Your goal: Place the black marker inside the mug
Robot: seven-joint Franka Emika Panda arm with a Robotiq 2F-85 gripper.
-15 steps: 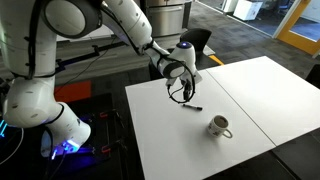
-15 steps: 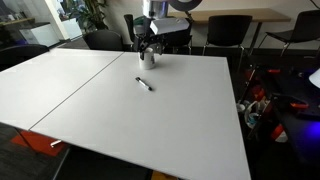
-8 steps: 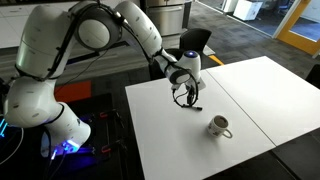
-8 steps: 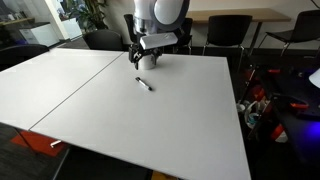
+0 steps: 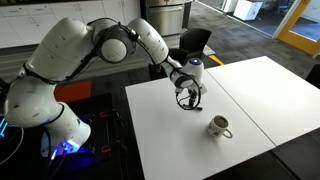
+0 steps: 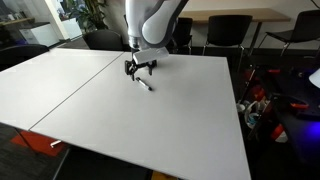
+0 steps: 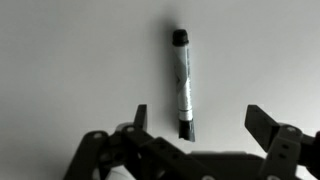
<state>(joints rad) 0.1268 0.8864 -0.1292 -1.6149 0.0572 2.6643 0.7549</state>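
Note:
My gripper lowers next, before it closes on the marker: the marker (image 5: pixel 195 108) (image 7: pixel 181 80) lies between my fingers, but whole on the tabletop below them in an exterior view, with a gap.
The black marker (image 7: pixel 181 80) lies flat on the white table, a thin stick with a grey barrel and black ends. It also shows in both exterior views (image 5: pixel 193 106) (image 6: pixel 146 85). My gripper (image 7: pixel 200 120) is open and empty, just above the marker, with the marker's near end between the fingers and closer to the left one. The gripper shows in both exterior views (image 5: pixel 189 98) (image 6: pixel 140 69). The mug (image 5: pixel 219 126), light grey-beige with a side handle, stands upright on the table a short way from the marker. It is out of sight in the wrist view.
The white table (image 5: pixel 170 145) (image 6: pixel 150 120) has a seam down its middle. Black chairs (image 6: pixel 225 35) stand along its far edge. A cluttered floor with cables and the robot base (image 5: pixel 60 135) lies beside the table.
The arm has swung over and lowered the open gripper down to just above the marker. The marker and the mug have not moved.

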